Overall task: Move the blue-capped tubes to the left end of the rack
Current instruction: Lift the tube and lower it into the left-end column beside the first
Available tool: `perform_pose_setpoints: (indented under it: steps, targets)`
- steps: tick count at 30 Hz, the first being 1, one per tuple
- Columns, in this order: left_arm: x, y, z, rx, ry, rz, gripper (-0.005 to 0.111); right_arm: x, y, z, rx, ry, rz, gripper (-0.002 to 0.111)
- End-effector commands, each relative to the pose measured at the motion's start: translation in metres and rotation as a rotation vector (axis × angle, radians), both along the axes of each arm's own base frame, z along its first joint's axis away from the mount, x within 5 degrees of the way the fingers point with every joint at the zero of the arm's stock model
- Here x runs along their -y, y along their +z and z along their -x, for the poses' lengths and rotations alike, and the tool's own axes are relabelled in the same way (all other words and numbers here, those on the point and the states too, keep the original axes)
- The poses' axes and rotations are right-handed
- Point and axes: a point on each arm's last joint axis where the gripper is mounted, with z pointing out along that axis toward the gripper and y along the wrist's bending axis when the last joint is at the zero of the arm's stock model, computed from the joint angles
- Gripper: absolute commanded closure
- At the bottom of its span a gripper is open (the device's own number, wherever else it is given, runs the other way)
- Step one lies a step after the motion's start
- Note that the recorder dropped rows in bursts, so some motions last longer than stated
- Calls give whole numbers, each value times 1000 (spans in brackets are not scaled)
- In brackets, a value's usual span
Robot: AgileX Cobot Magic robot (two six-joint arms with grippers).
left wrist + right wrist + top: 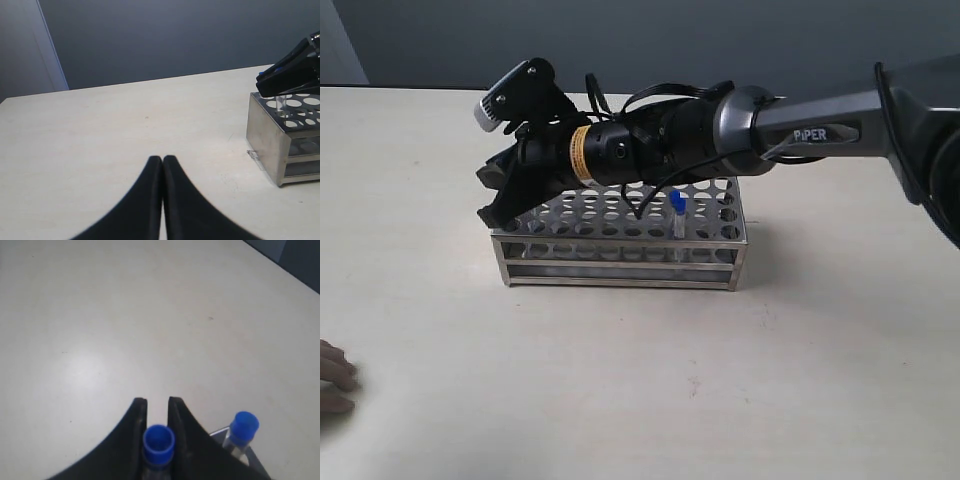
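The held blue cap is low beside the neighbouring cap, so the tube would stand in the rack [620, 262]. My right gripper needs to let go of the tube now.
The silver rack [620, 262] stands mid-table. My right gripper [496, 205] reaches across to the rack's left end and is shut on a blue-capped tube [158, 444], whose cap sits between the black fingers [138, 412]. From the left wrist view, the clear body of this tube [281, 105] runs from those fingers down to the top plate. A second blue-capped tube [243, 427] stands in a hole at the rack's corner beside it. Another blue-capped tube [677, 214] stands near the rack's right front. My left gripper [162, 160] is shut and empty, over bare table away from the rack [272, 142].
A person's fingers [332, 378] rest on the table at the near left edge. The right arm [800, 125] stretches over the rack from the right. A dark wall runs behind the table.
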Motion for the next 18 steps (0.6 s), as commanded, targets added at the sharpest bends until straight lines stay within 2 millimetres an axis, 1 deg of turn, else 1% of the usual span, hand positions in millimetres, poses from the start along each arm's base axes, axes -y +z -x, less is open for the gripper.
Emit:
perform_pose_setpoints:
  steps: [1, 3, 5, 7, 9, 11, 12, 15, 18]
  targets:
    - [0, 2, 0, 10, -6, 5, 106, 2, -2, -5, 8, -30, 18, 108]
    - [0, 2, 0, 10, -6, 5, 106, 2, -2, -5, -3, -36, 14, 107]
    - [0, 2, 0, 10, -6, 5, 106, 2, -2, -4, 4, -29, 21, 100]
    - [0, 2, 0, 10, -6, 5, 106, 2, -2, -4, 5, -20, 19, 89]
    - [0, 2, 0, 10, -6, 5, 106, 2, -2, -4, 8, -16, 24, 75]
    - [0, 2, 0, 10, -6, 5, 106, 2, -3, -4, 12, -14, 32, 66]
    - [0, 2, 0, 10, -6, 5, 106, 2, -3, -4, 9, -17, 33, 64]
    - [0, 2, 0, 10, -6, 5, 106, 3, -1, -4, 5, -28, 33, 63]
    - [0, 2, 0, 10, -6, 5, 106, 7, 17, -7, 47, -78, 34, 63]
